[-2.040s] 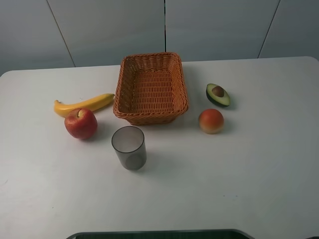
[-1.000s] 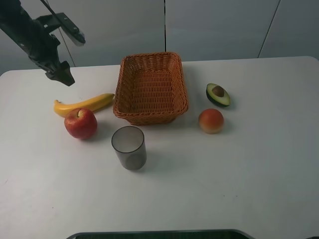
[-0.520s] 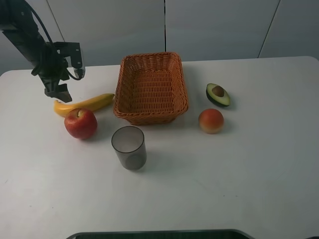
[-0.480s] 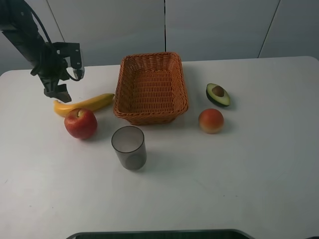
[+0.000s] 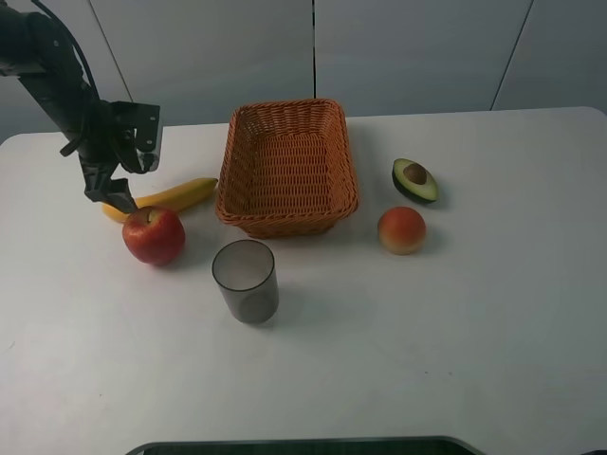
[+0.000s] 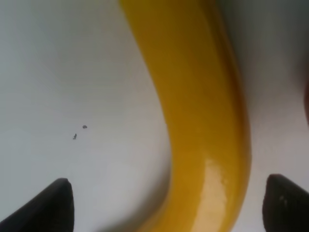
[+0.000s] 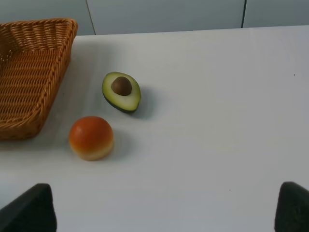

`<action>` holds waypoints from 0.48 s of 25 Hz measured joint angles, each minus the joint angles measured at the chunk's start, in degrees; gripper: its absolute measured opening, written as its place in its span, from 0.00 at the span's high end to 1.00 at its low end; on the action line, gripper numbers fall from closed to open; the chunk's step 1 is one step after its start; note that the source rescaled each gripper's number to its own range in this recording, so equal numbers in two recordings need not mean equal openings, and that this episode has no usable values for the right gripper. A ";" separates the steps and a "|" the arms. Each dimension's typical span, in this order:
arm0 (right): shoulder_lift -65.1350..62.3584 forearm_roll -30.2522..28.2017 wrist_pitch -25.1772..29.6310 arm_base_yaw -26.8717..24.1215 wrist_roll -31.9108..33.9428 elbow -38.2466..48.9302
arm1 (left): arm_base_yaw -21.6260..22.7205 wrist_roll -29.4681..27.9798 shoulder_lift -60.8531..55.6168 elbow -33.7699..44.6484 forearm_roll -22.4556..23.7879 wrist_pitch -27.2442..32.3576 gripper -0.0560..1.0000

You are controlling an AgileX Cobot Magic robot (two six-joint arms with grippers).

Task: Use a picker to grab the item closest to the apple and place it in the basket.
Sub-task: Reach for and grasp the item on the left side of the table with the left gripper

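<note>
The fingers of my left gripper stop above the banana's end (image 5: 114, 213), so it is too early to close. The fingers go lower next.
A red apple (image 5: 153, 235) lies left of the wicker basket (image 5: 287, 107). Right behind the apple lies a yellow banana (image 5: 176, 195), the nearest item to it. My left gripper (image 5: 112, 197) is down at the banana's left end, just above the apple. In the left wrist view the banana (image 6: 203, 111) runs between the two dark fingertips of the left gripper (image 6: 169, 208), which stand wide apart, open. My right gripper (image 7: 164, 208) is open and holds nothing; it does not show in the exterior high view.
A dark see-through cup (image 5: 246, 281) stands in front of the basket. To the right of the basket lie an avocado half (image 5: 414, 180) and an orange-red round fruit (image 5: 402, 230). The white table (image 5: 427, 332) reaches a dark strip at its front edge.
The left arm has come in from the upper left and dropped lower, from behind the banana down onto its left end. The fruit, cup and basket have not moved.
</note>
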 joint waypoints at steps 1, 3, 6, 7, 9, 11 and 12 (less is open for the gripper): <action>0.00 0.00 0.00 0.00 0.00 0.00 | 0.15 0.00 0.14 0.00 0.00 0.00 0.00; 0.00 0.00 0.00 0.00 0.00 0.00 | 0.56 0.30 0.69 0.00 -0.18 0.13 0.00; 0.00 0.00 0.00 0.00 0.00 0.00 | 0.95 0.87 1.16 0.11 0.15 0.13 0.00; 0.00 0.00 0.00 0.00 0.00 0.00 | 0.97 0.96 1.16 0.11 0.41 -0.01 0.00; 0.00 0.00 0.00 0.00 0.00 0.00 | 0.97 1.08 1.16 0.11 0.66 -0.45 0.00; 0.00 0.00 0.00 0.00 0.00 0.00 | 0.97 1.08 1.53 0.11 0.66 -1.00 0.00; 0.00 0.00 0.00 0.00 0.00 0.00 | 0.97 1.08 1.77 0.21 0.66 -1.14 0.00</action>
